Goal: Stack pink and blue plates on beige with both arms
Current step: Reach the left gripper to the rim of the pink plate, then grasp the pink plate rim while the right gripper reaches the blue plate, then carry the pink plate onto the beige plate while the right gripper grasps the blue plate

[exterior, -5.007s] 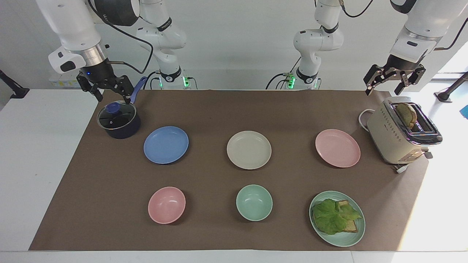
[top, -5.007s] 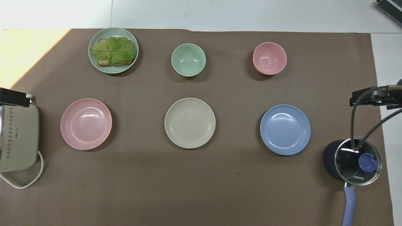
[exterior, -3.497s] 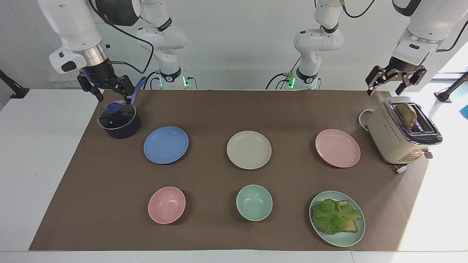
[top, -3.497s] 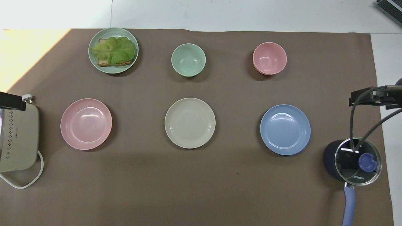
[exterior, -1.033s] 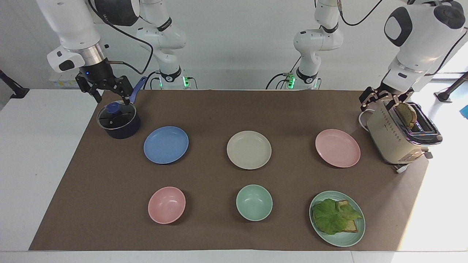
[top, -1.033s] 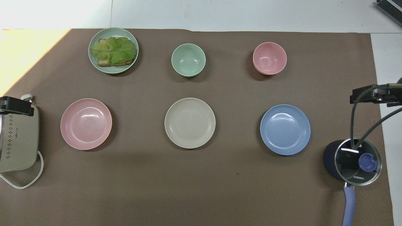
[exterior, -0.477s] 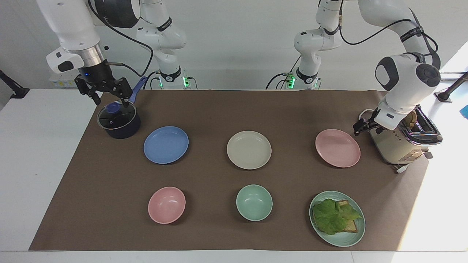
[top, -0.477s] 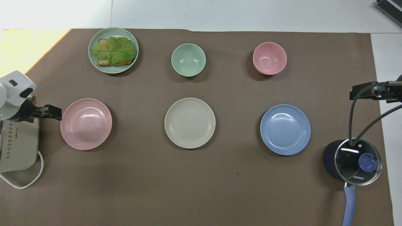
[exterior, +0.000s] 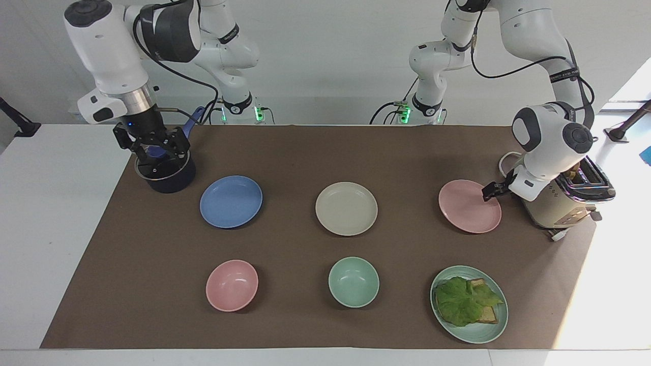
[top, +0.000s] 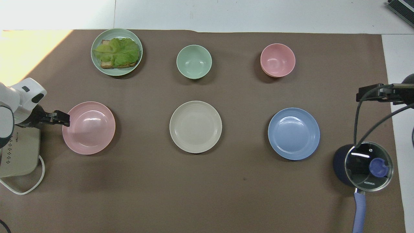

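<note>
My left gripper will take hold of the pink plate by its rim (top: 70, 123) next. Then it will stack the plate on the beige plate (top: 195, 126).
The pink plate (exterior: 465, 209) (top: 90, 129), the beige plate (exterior: 346, 208) (top: 195, 126) and the blue plate (exterior: 231, 202) (top: 293, 133) lie flat in a row on the brown mat, beige in the middle. My left gripper (exterior: 490, 192) (top: 63, 118) is low at the pink plate's rim on the toaster side, its jaws open and nothing lifted. My right gripper (exterior: 156, 154) (top: 372, 93) hangs open high above the table, clear of the lidded pot (exterior: 170, 180), to the side of the blue plate and apart from it.
A cream toaster (exterior: 557, 201) (top: 19, 152) holding bread stands right beside the left gripper. Farther from the robots sit a pink bowl (exterior: 232, 285), a mint bowl (exterior: 353, 281) and a mint plate (exterior: 478, 338) with lettuce on bread.
The left arm has swung down from above the toaster to the pink plate's rim. The right gripper has dropped a little, closer to the blue plate. The plates have not moved.
</note>
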Robot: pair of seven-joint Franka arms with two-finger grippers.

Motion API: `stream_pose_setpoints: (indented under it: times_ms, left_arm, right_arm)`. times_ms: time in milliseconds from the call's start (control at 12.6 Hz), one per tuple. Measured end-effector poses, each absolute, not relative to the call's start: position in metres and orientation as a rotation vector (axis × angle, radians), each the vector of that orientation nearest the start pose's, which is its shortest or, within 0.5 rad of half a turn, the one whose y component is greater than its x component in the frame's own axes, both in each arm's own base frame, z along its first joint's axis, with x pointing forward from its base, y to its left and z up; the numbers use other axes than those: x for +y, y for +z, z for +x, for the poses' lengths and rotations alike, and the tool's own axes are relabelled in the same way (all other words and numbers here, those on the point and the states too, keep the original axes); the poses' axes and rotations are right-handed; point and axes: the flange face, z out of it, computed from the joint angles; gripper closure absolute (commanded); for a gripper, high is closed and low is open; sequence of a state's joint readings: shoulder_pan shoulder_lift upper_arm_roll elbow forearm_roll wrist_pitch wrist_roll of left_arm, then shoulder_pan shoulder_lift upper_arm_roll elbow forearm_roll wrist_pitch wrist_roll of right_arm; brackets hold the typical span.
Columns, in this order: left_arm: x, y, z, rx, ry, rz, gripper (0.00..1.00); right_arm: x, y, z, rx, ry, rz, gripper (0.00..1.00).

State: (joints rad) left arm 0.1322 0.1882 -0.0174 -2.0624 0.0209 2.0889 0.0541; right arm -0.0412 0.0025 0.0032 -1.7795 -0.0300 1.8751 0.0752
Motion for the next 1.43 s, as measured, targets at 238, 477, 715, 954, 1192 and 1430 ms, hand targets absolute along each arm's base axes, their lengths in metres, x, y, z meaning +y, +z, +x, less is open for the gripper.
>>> stream_pose_setpoints:
  times_ms: [238,477,715,954,1192,1430]
  left_arm:
    - [0.073,0.317,0.546,-0.116,0.281,-3.131,0.00]
    - [0.077,0.312,0.542,-0.162,0.299,-3.127,0.33]
    - [0.076,0.309,0.537,-0.188,0.316,-3.123,0.97]
    - [0.075,0.309,0.536,-0.205,0.322,-3.121,1.00]
    - [0.073,0.327,0.537,-0.205,0.378,-3.120,1.00]
    - [0.066,0.368,0.547,-0.212,0.480,-3.140,1.00]
  right_arm:
    - [-0.024,0.486,0.587,0.161,-0.115,-3.162,0.00]
    - [-0.024,0.440,0.599,0.157,-0.115,-3.160,0.00]
    - [-0.024,0.411,0.593,0.155,-0.084,-3.161,0.00]
    - [-0.024,0.383,0.580,0.137,-0.034,-3.162,0.00]
    - [-0.034,0.344,0.560,0.086,-0.026,-3.128,0.15]
    - [-0.041,0.319,0.542,0.072,0.002,-3.092,0.31]
